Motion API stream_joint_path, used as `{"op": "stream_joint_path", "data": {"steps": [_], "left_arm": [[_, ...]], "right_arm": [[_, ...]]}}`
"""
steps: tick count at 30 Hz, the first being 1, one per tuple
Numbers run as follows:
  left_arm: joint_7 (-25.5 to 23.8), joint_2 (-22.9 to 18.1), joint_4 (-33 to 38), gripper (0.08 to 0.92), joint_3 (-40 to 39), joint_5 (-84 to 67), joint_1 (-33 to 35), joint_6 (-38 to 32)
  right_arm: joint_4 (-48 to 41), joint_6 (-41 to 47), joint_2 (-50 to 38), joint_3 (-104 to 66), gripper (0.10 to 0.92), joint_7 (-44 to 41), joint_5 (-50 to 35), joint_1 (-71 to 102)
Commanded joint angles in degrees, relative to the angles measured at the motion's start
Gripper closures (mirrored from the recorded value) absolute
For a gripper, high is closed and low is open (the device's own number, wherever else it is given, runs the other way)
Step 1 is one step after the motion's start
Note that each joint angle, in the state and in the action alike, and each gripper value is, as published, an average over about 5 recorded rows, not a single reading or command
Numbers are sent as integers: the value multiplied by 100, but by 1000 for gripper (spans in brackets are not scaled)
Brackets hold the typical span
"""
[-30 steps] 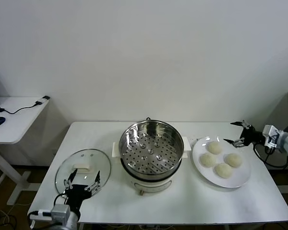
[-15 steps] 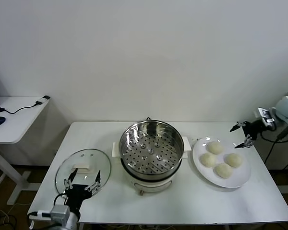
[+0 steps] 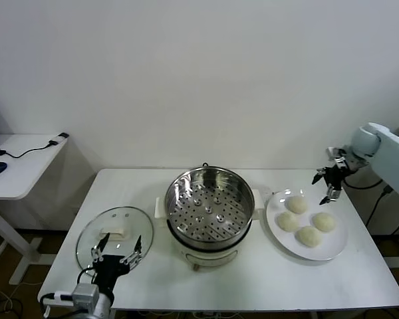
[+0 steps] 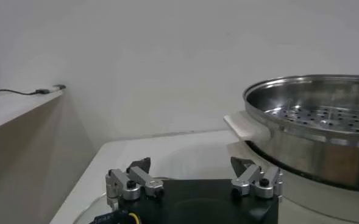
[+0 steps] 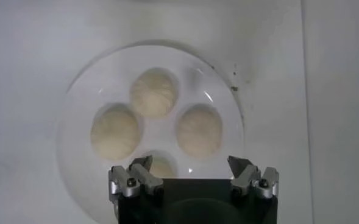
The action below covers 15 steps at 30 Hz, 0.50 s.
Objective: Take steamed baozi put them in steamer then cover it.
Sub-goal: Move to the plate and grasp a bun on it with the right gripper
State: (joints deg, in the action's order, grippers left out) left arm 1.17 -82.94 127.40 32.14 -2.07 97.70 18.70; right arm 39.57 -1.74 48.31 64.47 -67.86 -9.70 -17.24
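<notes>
The far bun's top [image 3: 297, 201] slopes away all round, so to put that bun in the steamer, my right gripper will next grip the bun's opposite sides.
Several cream-white baozi [image 3: 296, 204] lie on a white plate [image 3: 332, 252] at the table's right. From the right wrist view they show as round buns [image 5: 154, 92], one partly hidden behind the gripper body. My right gripper [image 3: 322, 188] hangs open above the plate's far edge, pointing down, with nothing between its fingers [image 5: 190, 161]. The shiny steamer [image 3: 209, 203] stands empty mid-table on its white pot base. The glass cover [image 3: 115, 230] lies flat at the left. My left gripper [image 3: 113, 252] rests open at the cover's near edge, empty [image 4: 190, 163].
A side desk [image 3: 20, 166] with a mouse and cable stands left of the table. The steamer's rim [image 4: 313, 115] rises close beside the left gripper. Bare tabletop lies in front of the pot and plate.
My right arm has swung in from beyond the table's right edge, risen, and turned its open gripper downward over the plate. The left arm, buns and cover have not moved.
</notes>
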Motion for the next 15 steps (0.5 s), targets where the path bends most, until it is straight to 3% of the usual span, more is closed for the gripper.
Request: {"op": "stream_joint_path", "data": {"steps": [1, 15], "left_arm": [[2, -29, -14, 177, -1, -2, 32, -13], [10, -67, -20, 177, 6, -9, 150, -80]], "right_arm": [[-532, 126, 563, -77, 203, 246, 283, 287], [-1309, 13, 968, -702, 203, 255, 642, 750]]}}
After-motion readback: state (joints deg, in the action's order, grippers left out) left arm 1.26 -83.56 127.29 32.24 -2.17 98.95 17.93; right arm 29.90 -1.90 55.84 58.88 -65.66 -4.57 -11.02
